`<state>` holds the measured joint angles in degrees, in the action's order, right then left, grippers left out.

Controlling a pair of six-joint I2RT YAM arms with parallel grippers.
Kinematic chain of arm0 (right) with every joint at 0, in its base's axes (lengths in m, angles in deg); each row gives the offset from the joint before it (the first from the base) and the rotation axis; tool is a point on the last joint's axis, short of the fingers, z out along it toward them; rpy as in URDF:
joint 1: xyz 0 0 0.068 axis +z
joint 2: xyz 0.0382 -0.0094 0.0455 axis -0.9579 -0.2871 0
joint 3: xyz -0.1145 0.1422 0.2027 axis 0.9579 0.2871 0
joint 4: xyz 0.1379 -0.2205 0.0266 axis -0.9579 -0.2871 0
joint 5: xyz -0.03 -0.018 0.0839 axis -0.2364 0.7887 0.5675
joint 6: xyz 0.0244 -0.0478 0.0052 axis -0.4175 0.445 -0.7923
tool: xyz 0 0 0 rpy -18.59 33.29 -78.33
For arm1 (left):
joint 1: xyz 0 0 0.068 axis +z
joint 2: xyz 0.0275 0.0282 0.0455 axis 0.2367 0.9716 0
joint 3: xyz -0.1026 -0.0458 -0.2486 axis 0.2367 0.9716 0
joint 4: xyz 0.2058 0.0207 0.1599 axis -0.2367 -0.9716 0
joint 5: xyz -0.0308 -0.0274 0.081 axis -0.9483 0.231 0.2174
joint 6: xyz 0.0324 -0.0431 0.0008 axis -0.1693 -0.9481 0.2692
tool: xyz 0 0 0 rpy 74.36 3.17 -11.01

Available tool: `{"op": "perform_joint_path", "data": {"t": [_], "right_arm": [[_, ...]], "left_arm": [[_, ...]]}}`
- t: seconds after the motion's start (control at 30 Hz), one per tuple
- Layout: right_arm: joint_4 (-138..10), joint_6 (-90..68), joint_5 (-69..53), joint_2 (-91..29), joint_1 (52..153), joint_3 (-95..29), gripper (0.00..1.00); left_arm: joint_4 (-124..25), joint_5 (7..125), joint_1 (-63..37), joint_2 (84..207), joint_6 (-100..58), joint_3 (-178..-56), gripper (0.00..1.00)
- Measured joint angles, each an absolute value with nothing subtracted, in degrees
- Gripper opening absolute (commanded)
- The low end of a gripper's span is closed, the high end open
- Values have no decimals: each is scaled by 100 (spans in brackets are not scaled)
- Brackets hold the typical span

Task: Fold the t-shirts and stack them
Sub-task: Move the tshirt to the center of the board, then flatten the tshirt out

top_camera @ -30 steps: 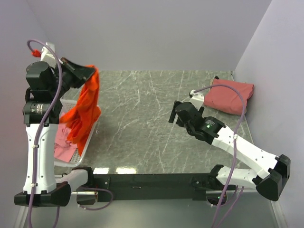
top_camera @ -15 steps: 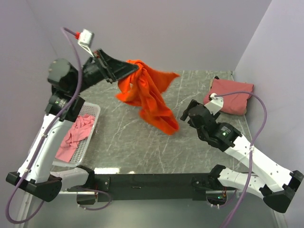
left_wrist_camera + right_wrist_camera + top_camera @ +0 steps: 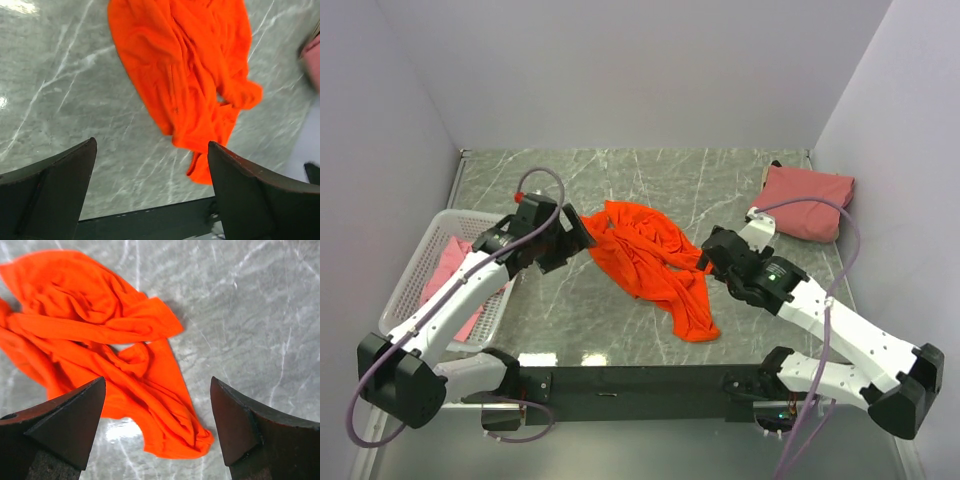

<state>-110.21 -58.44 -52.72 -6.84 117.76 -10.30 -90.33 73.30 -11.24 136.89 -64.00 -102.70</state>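
My left gripper grabs the orange t-shirt (image 3: 650,262) by its outer edge on the basket side next, to spread it for folding.
A bright orange t-shirt (image 3: 650,262) lies crumpled in the middle of the marble table; the same orange t-shirt (image 3: 185,75) (image 3: 100,350) fills both wrist views. My left gripper (image 3: 582,232) hovers open at its left edge, with nothing between the jaws. My right gripper (image 3: 705,258) hangs open over the shirt's right side, empty too. A salmon-pink t-shirt (image 3: 807,202) lies folded at the back right. A lighter pink t-shirt (image 3: 448,280) lies bunched in the white basket (image 3: 415,270).
The white perforated basket stands at the table's left edge, next to the left wall. The right wall runs close behind the folded shirt. A black rail (image 3: 640,380) spans the near edge between the arm bases.
The left arm swung the orange t-shirt out of the basket, across and down onto the table, then opened and let it go. The right gripper moved a little to the right and towards the near edge.
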Motion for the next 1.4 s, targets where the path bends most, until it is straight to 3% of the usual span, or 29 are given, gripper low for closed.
{"op": "perform_joint_path", "data": {"t": [0.17,0.33,0.6,0.77,0.9,1.0,1.03,1.1,1.27,1.4], "right_arm": [[-11137,-5851,-5064,-1054,11643,-1030,91],[-11144,-5825,-4889,-1087,11457,-1035,91],[-11192,-5785,-4747,-982,11385,-1035,91],[-11192,-5788,-4671,-918,11374,-1032,91],[-11174,-5777,-4631,-918,11354,-1017,91],[-11109,-5694,-4607,-934,11313,-967,91],[-11067,-5635,-4596,-966,11273,-962,91],[-10925,-5492,-4564,-1082,11173,-962,91],[-10560,-4953,-4356,-1856,10851,-1111,90],[-10280,-4533,-4148,-2669,10703,-1509,90]], "left_arm": [[-8867,7365,-1902,13988,-6153,-10224,95],[-8504,7160,-2638,15317,-6159,-10185,93],[-8270,7125,-2905,16176,-6150,-10196,90],[-8067,7153,-2905,16510,-6126,-10491,83],[-7892,7118,-2905,16663,-6144,-10515,64],[-7811,7053,-2905,16814,-6144,-10524,36],[-7789,7029,-2905,16849,-6146,-10524,19],[-7783,6987,-2905,16878,-6148,-10524,3],[-8038,7099,-2905,16784,-6115,-10515,1],[-8582,7350,-2863,15896,-6236,-10146,1]]}}
